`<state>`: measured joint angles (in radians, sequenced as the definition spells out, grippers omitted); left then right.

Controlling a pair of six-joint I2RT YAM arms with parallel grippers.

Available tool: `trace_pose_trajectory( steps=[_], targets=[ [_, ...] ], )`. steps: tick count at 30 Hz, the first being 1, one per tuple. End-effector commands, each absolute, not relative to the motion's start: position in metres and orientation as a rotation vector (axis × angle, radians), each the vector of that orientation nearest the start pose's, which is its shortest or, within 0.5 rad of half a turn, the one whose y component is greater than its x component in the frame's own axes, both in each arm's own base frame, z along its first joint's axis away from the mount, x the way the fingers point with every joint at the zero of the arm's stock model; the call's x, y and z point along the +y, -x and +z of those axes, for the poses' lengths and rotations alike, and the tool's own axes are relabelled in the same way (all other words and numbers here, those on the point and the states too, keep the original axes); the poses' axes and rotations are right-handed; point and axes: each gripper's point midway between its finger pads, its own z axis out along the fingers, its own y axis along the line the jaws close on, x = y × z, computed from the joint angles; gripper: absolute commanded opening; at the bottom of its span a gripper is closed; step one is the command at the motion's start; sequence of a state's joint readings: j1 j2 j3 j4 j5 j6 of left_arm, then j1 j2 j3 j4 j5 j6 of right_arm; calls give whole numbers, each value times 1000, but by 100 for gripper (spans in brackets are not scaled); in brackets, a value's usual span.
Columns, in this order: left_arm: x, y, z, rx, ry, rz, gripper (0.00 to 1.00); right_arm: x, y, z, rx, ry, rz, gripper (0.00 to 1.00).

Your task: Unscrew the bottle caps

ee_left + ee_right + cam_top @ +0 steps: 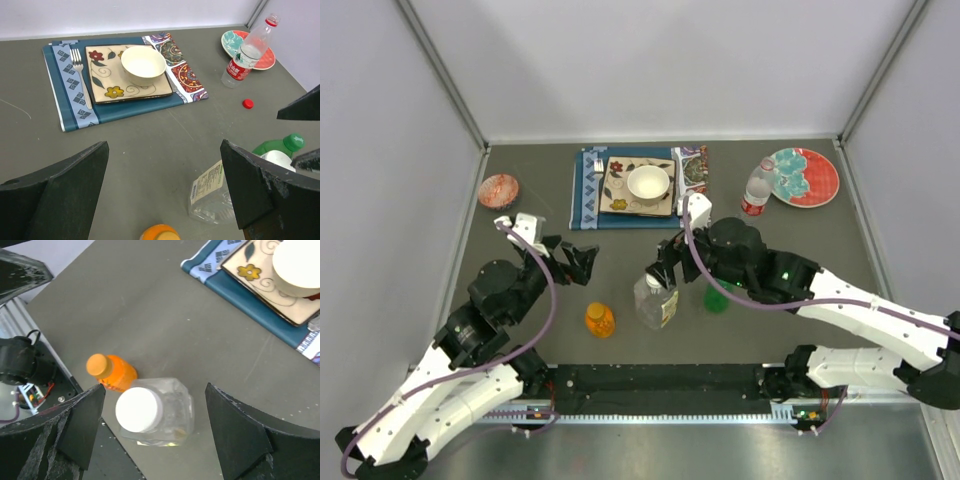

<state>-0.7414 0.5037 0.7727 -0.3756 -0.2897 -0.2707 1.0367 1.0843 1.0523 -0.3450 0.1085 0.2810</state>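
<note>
My right gripper needs to grab the larger clear bottle by its white cap's sides to unscrew it. That leaves the bottle's body (655, 306) (176, 412) free for my left gripper.
The larger clear bottle (655, 303) stands upright near the front with its white cap (139, 410) on. My right gripper (155, 390) hovers open just above it, one finger on each side of the cap, touching nothing. Left of it stands the squat orange bottle (119, 376) with its orange cap (97, 365) on. The green bottle (274, 148), green cap (293, 141) on, is half hidden under my right arm. A clear red-label bottle (245, 56) stands at the back right, and a loose red cap (248, 104) lies near it. My left gripper (165, 165) is open and holds nothing.
A blue placemat (586, 190) at the back carries a patterned square plate (618, 195), a white bowl (648, 183) and a fork (79, 70). A red and teal dish (805, 177) sits back right, and a reddish bowl (498, 190) back left. Grey walls enclose three sides.
</note>
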Motion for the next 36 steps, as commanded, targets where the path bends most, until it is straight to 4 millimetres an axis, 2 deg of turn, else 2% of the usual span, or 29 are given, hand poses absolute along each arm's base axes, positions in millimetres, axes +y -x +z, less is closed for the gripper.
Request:
trace_pose_trajectory(
  steps=[1,6,9,16,19,23,25,29,33,34,36],
  targets=[
    [-132,-207,318,1637,-145,-531,99,329,-179,281,1861,673,836,82],
    [-132,-204,315,1643,-147,-543,99,336,-172,262,1904,689,822,82],
    [-131,-203,313,1646,-148,-544,99,331,-174,250,1932,659,789,80],
    [-134,-203,305,1665,-153,-553,99,323,-178,239,1948,626,748,72],
    [-136,-203,304,1667,-156,-559,99,322,-178,237,1953,622,743,64],
    [-138,-204,303,1673,-161,-558,99,321,-177,241,1941,623,751,45],
    [-139,-204,302,1675,-166,-558,99,319,-178,246,1929,615,752,36],
    [-140,-204,304,1667,-177,-561,99,312,-178,264,1891,588,762,25],
    [-140,-204,321,1627,-186,-567,99,298,-189,305,1805,530,708,10],
    [-143,-203,325,1615,-208,-578,99,295,-192,313,1788,528,696,0],
    [-148,-200,342,1572,-246,-607,99,292,-194,334,1754,548,714,0]
  ],
)
